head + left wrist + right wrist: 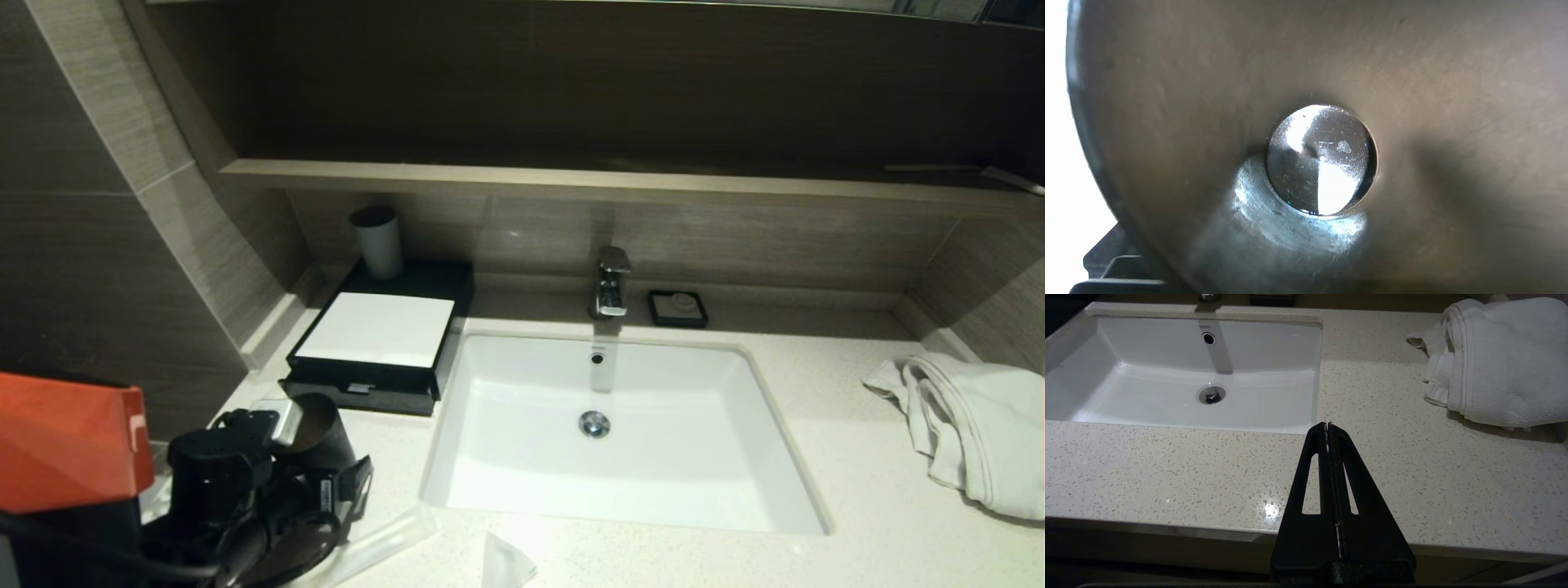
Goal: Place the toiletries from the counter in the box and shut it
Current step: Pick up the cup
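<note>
My left gripper closes on the cup now, since the finger stands beside the dark grey cup's (320, 426) side and closing now would catch it.
The black box (451, 310) with a white top panel stands left of the sink, its front drawer (359, 394) pulled slightly out. A long thin translucent packet (384, 535) and a short pouch (502, 563) lie on the speckled counter (857, 523) near its front edge. My left gripper (310, 457) is low at the front left, in front of the box, with a tilted dark grey cup (320, 426) at its tip. The left wrist view looks straight into that cup (1323, 159). My right gripper (1327, 425) is shut and empty above the counter's front, right of the sink.
A second grey cup (377, 241) stands on the box's rear. The white sink (522, 490), tap (611, 282) and black soap dish (678, 308) are in the middle. A white towel (971, 425) lies at the right. An orange block (65, 441) is at the far left.
</note>
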Available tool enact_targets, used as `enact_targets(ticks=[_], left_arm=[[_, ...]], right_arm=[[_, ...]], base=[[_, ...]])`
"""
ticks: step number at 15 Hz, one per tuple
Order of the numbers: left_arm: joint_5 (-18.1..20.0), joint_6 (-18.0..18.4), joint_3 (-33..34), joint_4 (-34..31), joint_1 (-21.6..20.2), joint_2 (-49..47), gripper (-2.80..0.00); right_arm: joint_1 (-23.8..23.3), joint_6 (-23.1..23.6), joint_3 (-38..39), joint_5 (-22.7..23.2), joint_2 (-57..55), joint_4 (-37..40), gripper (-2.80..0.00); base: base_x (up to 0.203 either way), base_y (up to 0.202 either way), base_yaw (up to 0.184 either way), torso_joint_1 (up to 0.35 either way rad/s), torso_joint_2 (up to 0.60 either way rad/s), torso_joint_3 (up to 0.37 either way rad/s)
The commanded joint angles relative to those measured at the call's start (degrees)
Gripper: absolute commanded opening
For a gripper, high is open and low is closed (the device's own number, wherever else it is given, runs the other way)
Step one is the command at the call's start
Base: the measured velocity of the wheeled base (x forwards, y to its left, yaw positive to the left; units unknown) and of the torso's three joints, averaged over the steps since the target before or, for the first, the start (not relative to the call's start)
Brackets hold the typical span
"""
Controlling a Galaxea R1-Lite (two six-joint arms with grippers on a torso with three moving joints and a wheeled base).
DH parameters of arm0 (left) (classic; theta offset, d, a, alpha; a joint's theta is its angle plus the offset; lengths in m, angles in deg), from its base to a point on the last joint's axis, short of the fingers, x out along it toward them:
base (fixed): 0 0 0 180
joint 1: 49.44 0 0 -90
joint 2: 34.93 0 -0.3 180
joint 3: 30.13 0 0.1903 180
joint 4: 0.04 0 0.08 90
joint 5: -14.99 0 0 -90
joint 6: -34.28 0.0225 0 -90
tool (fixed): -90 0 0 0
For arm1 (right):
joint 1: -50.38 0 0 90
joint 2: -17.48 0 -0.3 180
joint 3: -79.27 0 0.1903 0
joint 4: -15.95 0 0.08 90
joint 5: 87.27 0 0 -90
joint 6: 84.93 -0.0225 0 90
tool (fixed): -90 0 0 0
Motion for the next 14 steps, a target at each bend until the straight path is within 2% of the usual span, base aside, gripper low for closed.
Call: enact_targets(ticks=[1,7,8,14], left_arm=[[-0.1,-0.1,-0.1,0.5,0.0,0.0,0.0],[-0.1,-0.1,-0.1,0.5,0.0,0.0,0.0],[-0.1,0.0,-0.1,0.5,0.0,0.0,-2.8],[-0.1,0.0,-0.2,0.5,0.0,0.0,-2.8]], right_arm=[[0.0,0.0,0.0,0.0,0.0,0.0,-2.8],[0.0,0.0,0.0,0.0,0.0,0.0,-2.8],[0.0,0.0,0.0,0.0,0.0,0.0,-2.8],[0.0,0.0,0.0,0.0,0.0,0.0,-2.8]], base=[[0.0,0.0,0.0,0.0,0.0,0.0],[0.0,0.0,0.0,0.0,0.0,0.0],[0.0,0.0,0.0,0.0,0.0,0.0],[0.0,0.0,0.0,0.0,0.0,0.0]])
